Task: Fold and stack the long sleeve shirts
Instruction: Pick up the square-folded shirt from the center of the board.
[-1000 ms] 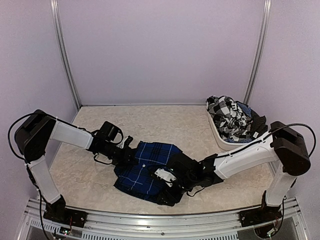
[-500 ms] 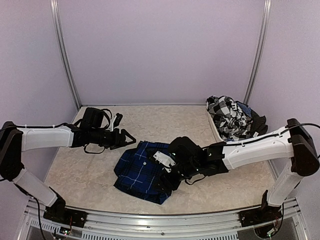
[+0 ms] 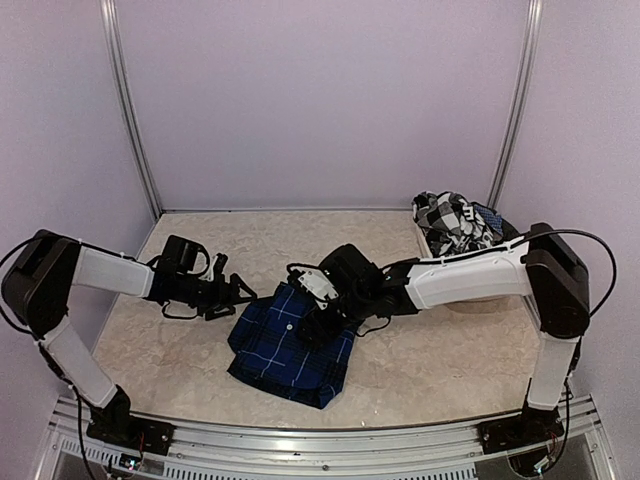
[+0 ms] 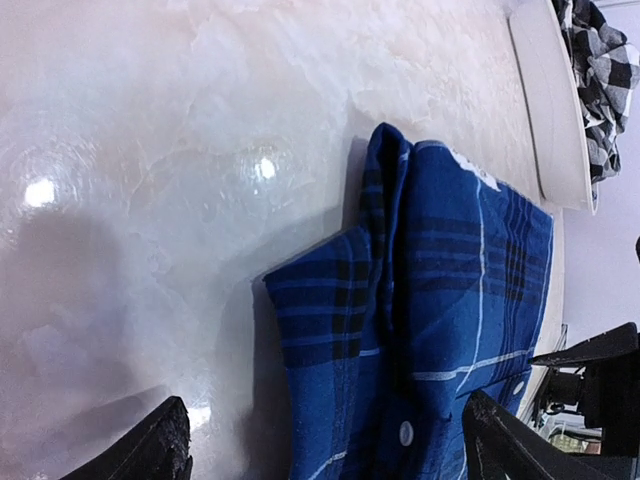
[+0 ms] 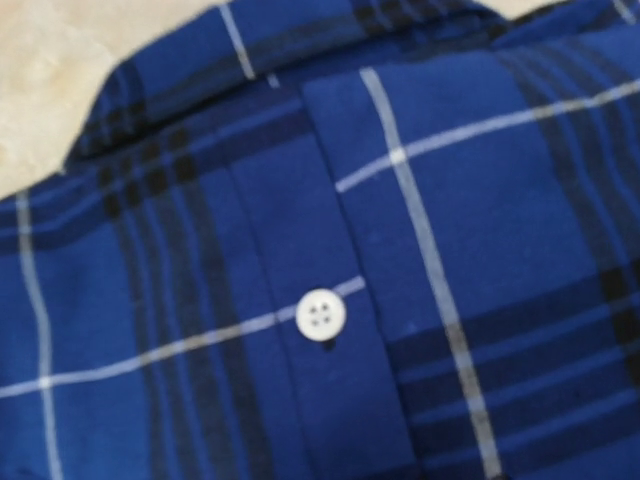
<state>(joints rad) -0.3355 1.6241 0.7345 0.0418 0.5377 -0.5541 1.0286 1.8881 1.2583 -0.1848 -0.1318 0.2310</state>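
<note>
I should next grab the folded royal blue plaid shirt's collar edge (image 3: 245,317) (image 4: 314,392) with my left gripper, layers together, to lift the folded shirt and lay it back down turned around before stacking.
The royal blue plaid long sleeve shirt (image 3: 288,350) lies folded in a compact bundle on the marble table, near the middle front. My left gripper (image 3: 234,294) hovers just left of it, open, its dark fingertips (image 4: 150,450) wide apart with nothing held; the shirt (image 4: 440,300) fills that view's right half. My right gripper (image 3: 316,318) is low over the shirt's far right part. Its wrist view shows blue cloth (image 5: 200,300), a white button (image 5: 321,315) and a bit of the table; its fingers are out of frame. The black-and-white checked shirt (image 3: 452,232) is heaped in a basket.
The white basket (image 3: 427,250) stands at the back right, its rim (image 4: 548,110) also in the left wrist view, with more dark cloth in it. Lilac walls and metal posts (image 3: 130,120) close the back and sides. A metal rail (image 3: 300,435) runs along the near edge.
My left gripper has opened, let go of the blue shirt's left edge and drawn back to the left. My right gripper has moved from the shirt's near edge toward its far side.
</note>
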